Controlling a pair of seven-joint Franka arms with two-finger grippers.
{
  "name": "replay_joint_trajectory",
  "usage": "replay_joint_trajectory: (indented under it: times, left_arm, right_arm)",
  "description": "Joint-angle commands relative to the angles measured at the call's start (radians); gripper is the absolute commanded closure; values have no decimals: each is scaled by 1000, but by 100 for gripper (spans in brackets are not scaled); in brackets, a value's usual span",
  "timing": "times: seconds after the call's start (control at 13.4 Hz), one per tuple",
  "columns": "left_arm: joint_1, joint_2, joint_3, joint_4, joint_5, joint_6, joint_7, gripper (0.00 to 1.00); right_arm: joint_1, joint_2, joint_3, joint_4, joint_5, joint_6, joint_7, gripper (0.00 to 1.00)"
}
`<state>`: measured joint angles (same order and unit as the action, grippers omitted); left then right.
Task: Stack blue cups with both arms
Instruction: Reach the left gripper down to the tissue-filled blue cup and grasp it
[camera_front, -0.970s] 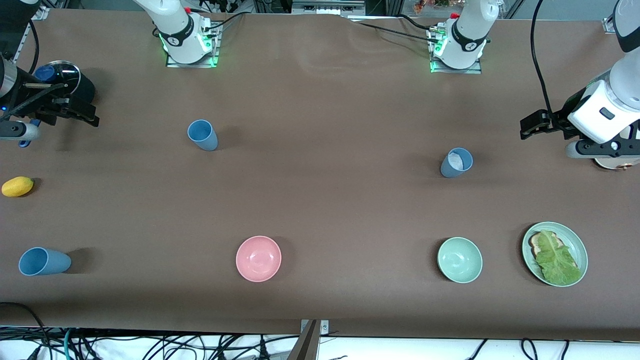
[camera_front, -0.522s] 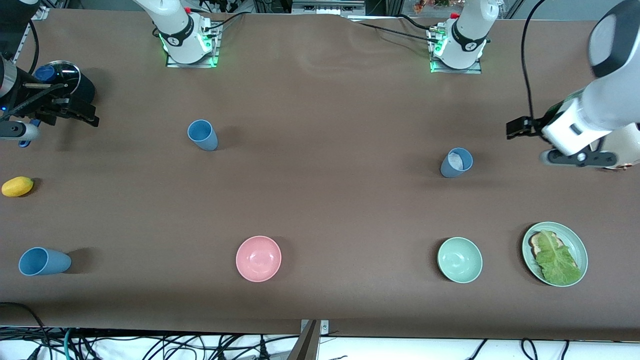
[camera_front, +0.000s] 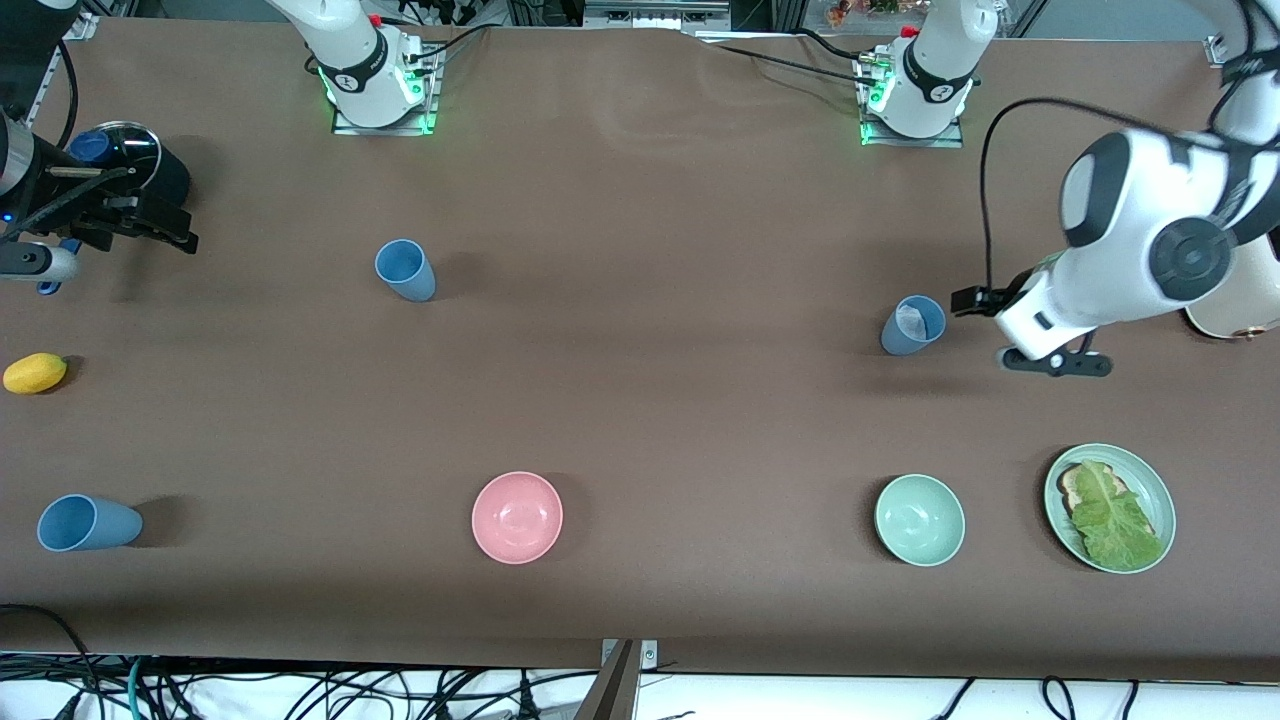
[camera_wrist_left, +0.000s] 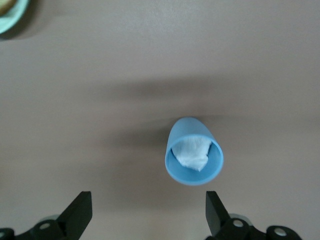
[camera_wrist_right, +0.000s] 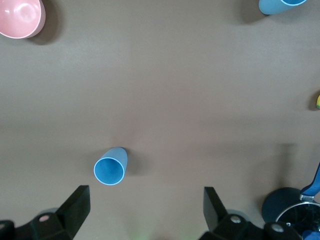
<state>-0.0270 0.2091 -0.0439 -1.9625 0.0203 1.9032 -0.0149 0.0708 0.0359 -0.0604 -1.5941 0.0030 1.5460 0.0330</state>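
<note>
I will next use my left gripper to grip the cup with the white patch inside by its rim (camera_front: 925, 312) (camera_wrist_left: 194, 179), to stack the blue cups.
Three blue cups are on the brown table. One with a white patch inside (camera_front: 913, 325) is toward the left arm's end; it sits small near the centre of the left wrist view (camera_wrist_left: 194, 152). My left gripper (camera_front: 972, 301) is open and empty just beside it, toward the left arm's end; its jaws stand wide apart in the left wrist view (camera_wrist_left: 147, 217). A second cup (camera_front: 405, 270) shows below my right gripper in the right wrist view (camera_wrist_right: 110, 167). A third cup (camera_front: 88, 523) is near the front edge at the right arm's end. My right gripper (camera_front: 165, 228) waits open and empty, high over the right arm's end (camera_wrist_right: 146, 210).
A pink bowl (camera_front: 517, 517), a mint-green bowl (camera_front: 919, 520) and a green plate (camera_front: 1157, 490) with bread and lettuce line the front. A yellow lemon (camera_front: 35, 373) and a dark round object (camera_front: 125, 150) are at the right arm's end.
My left arm has come down toward the cup with the white patch, bringing its gripper right beside it. The right arm and all cups have not moved.
</note>
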Motion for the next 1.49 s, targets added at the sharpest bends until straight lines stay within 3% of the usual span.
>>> replay_joint_trajectory:
  times: [0.0,0.15,0.22,0.37,0.52,0.67,0.75,1.19,1.42]
  left_arm:
    - [6,0,-5,-119,10,132,20,0]
    - [5,6,-7,-165,10,203,20,4]
    - [4,21,-7,-176,10,218,20,16]
    - [2,36,-8,-200,10,252,20,61]
    - [2,62,-10,-210,9,269,21,63]
    - [4,65,-11,-216,9,281,21,82]
    - [-4,76,-11,-210,9,280,23,100]
    - [-7,61,-17,-176,9,240,23,100]
    - [-7,41,-89,-76,4,127,7,100]
  right_arm:
    - [-8,9,-1,20,14,-6,-16,0]
    - [-8,9,-1,20,14,-6,-16,0]
    - [-8,9,-1,20,14,-6,-16,0]
    - [-8,9,-1,20,14,-6,-16,0]
    - [-8,9,-1,20,14,-6,-16,0]
    - [-8,9,-1,20,14,-6,-16,0]
    - [-8,9,-1,20,14,-6,-16,0]
    - [-8,9,-1,20,14,-6,-16,0]
    - [-8,9,-1,20,14,-6,-16,0]
